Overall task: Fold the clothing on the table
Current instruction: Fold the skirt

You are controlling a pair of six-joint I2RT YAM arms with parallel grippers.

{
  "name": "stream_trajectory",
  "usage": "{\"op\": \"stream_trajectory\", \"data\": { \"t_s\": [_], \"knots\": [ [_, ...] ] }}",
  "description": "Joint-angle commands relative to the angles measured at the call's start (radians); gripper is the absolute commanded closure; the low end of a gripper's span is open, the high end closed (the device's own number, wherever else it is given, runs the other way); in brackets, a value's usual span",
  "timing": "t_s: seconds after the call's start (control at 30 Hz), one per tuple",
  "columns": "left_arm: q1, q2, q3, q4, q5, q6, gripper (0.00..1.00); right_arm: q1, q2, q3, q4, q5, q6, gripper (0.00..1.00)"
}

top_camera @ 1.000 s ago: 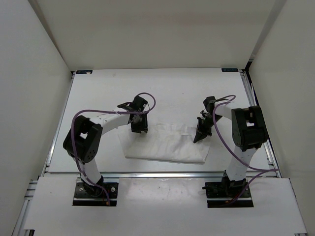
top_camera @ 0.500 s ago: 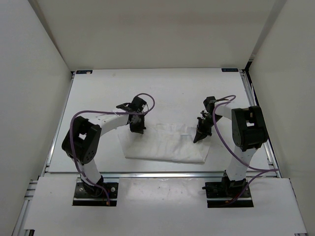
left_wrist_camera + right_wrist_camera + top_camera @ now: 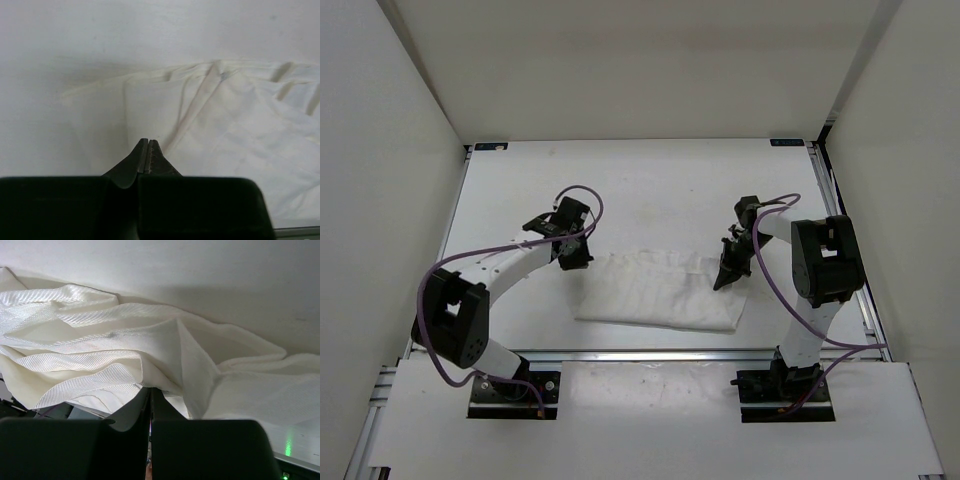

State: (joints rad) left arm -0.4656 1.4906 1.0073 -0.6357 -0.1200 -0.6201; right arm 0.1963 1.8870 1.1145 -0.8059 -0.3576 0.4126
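My left gripper's fingers are shut and empty, so the clothing would stay flat if I lifted my left gripper now.
The clothing lies as a creased white rectangle on the table, near its front edge. My left gripper hovers at the garment's far left corner. In the left wrist view the left gripper is shut with nothing visible between its tips, and the clothing lies flat ahead of it. My right gripper sits at the garment's far right corner. In the right wrist view the right gripper is shut on an edge of the clothing, which bunches up in ribbed folds above the tips.
Aluminium rails run along the table's right edge and front edge. Plain white walls close in the left, back and right sides. Purple cables loop over both arms.
The left gripper has shut and moved left, off the garment's far left corner, and the left arm has swung out to the left. The right arm and the cloth have hardly moved.
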Motion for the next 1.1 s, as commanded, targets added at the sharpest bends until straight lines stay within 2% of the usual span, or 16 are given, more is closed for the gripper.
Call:
{"op": "stream_trajectory", "data": {
  "t_s": [0.0, 0.07, 0.13, 0.17, 0.27, 0.37, 0.67, 0.77, 0.83, 0.87, 0.9, 1.07],
  "knots": [
    [0.008, -0.041, -0.059, 0.008, 0.015, -0.023, 1.0, -0.011, -0.005, -0.01, 0.047, 0.08, -0.015, 1.0],
    [0.012, -0.041, -0.075, 0.042, 0.069, -0.02, 0.99, -0.015, -0.005, -0.012, 0.046, 0.081, -0.018, 1.0],
    [0.018, -0.041, -0.088, 0.088, 0.134, -0.02, 0.71, -0.017, -0.011, -0.012, 0.047, 0.086, -0.017, 1.0],
    [0.025, -0.041, -0.093, 0.105, 0.163, -0.021, 0.62, -0.014, -0.008, -0.01, 0.044, 0.08, -0.018, 1.0],
    [0.03, -0.047, -0.104, 0.175, 0.239, -0.026, 0.47, -0.008, -0.012, -0.013, 0.042, 0.077, -0.02, 1.0],
    [0.038, -0.023, -0.095, 0.211, 0.281, -0.027, 0.43, -0.009, -0.017, -0.024, 0.047, 0.075, -0.017, 1.0],
    [-0.025, 0.141, -0.024, 0.225, 0.243, 0.01, 0.44, -0.02, -0.029, -0.033, 0.053, 0.072, -0.029, 1.0],
    [-0.027, 0.171, -0.01, 0.219, 0.237, 0.016, 0.47, -0.026, -0.035, -0.045, 0.05, 0.074, -0.035, 1.0],
    [-0.025, 0.175, -0.012, 0.209, 0.237, 0.019, 0.65, -0.035, -0.045, -0.048, 0.042, 0.072, -0.037, 1.0],
    [-0.028, 0.171, -0.016, 0.203, 0.238, 0.019, 0.87, -0.043, -0.045, -0.048, 0.051, 0.071, -0.035, 1.0],
    [-0.03, 0.159, -0.024, 0.196, 0.227, 0.013, 1.0, -0.043, -0.045, -0.054, 0.056, 0.072, -0.038, 1.0],
    [-0.018, 0.059, -0.024, 0.159, 0.206, -0.006, 1.0, -0.04, -0.039, -0.054, 0.054, 0.074, -0.038, 1.0]
  ]
}}
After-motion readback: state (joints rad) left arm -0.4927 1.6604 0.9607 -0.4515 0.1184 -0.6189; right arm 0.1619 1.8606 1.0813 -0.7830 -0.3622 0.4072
